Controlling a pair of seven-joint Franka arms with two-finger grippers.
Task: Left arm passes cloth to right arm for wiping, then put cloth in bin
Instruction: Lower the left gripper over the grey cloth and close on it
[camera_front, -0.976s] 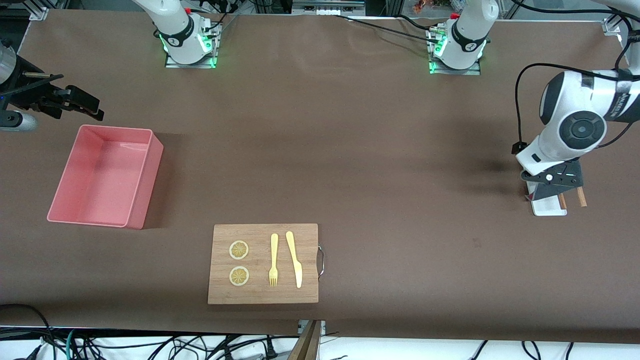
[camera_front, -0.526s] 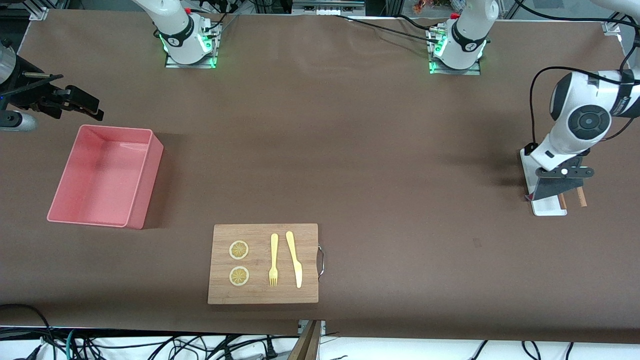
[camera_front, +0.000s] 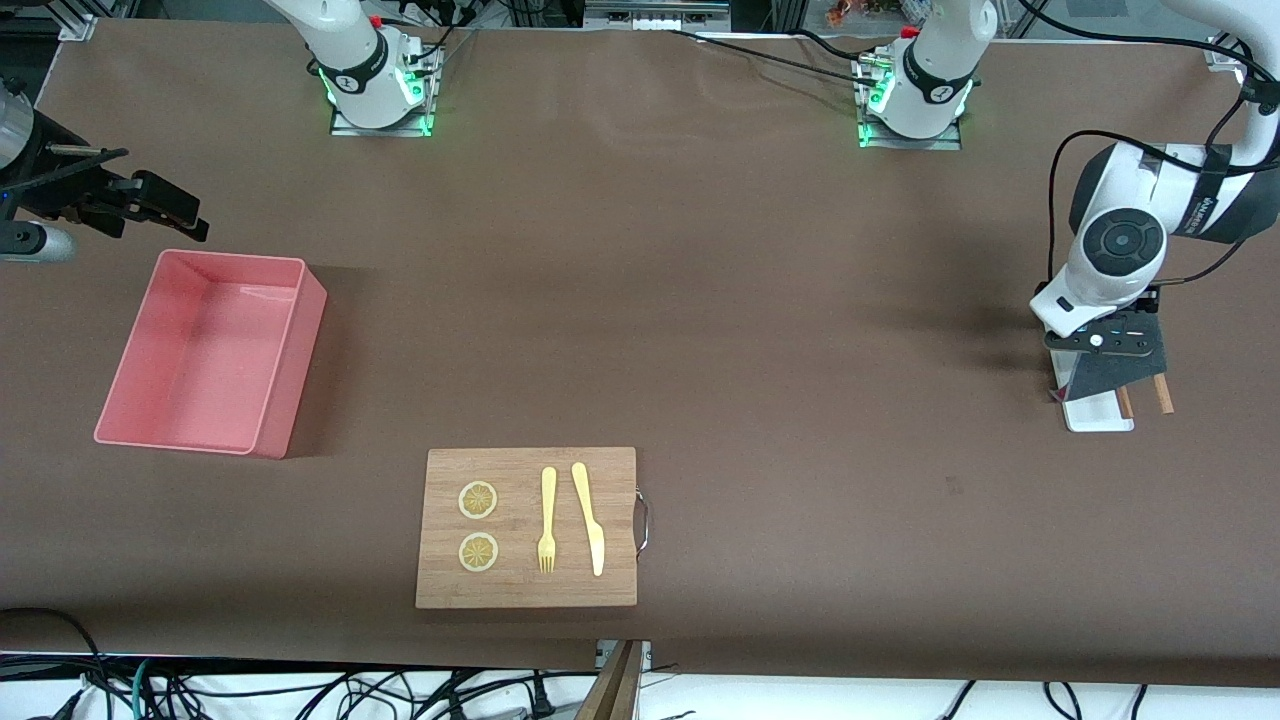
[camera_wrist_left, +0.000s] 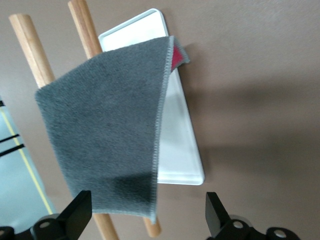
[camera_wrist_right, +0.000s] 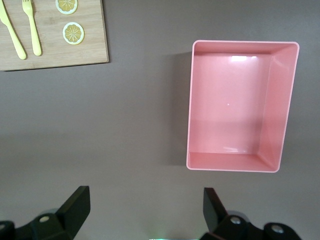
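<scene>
The left gripper takes hold of the cloth (camera_wrist_left: 102, 120) by its stitched hem (camera_wrist_left: 126, 210) next, to pass it to my right arm for wiping.
The cloth (camera_front: 1112, 375) lies dark grey face up, draped over a white tray (camera_front: 1098, 413) and two wooden sticks (camera_front: 1163, 394) at the left arm's end of the table. A pink-red corner shows in the left wrist view, where the cloth (camera_wrist_left: 105, 130) covers most of the tray (camera_wrist_left: 180, 140). My left gripper (camera_front: 1100, 348) hangs just above the cloth, open and empty (camera_wrist_left: 147, 220). My right gripper (camera_front: 160, 208) is open and empty (camera_wrist_right: 145, 212), over bare table beside the pink bin (camera_front: 292, 370), and waits. The bin (camera_wrist_right: 280, 105) holds nothing.
A wooden cutting board (camera_front: 612, 480) with two lemon slices, a yellow fork (camera_front: 547, 520) and a yellow knife (camera_front: 589, 518) lies near the front edge; it also shows in the right wrist view (camera_wrist_right: 55, 50). Brown table between the bin and the tray.
My left arm's wrist has swung and come down slightly above the cloth, so more of the grey cloth shows. The right arm has not moved.
</scene>
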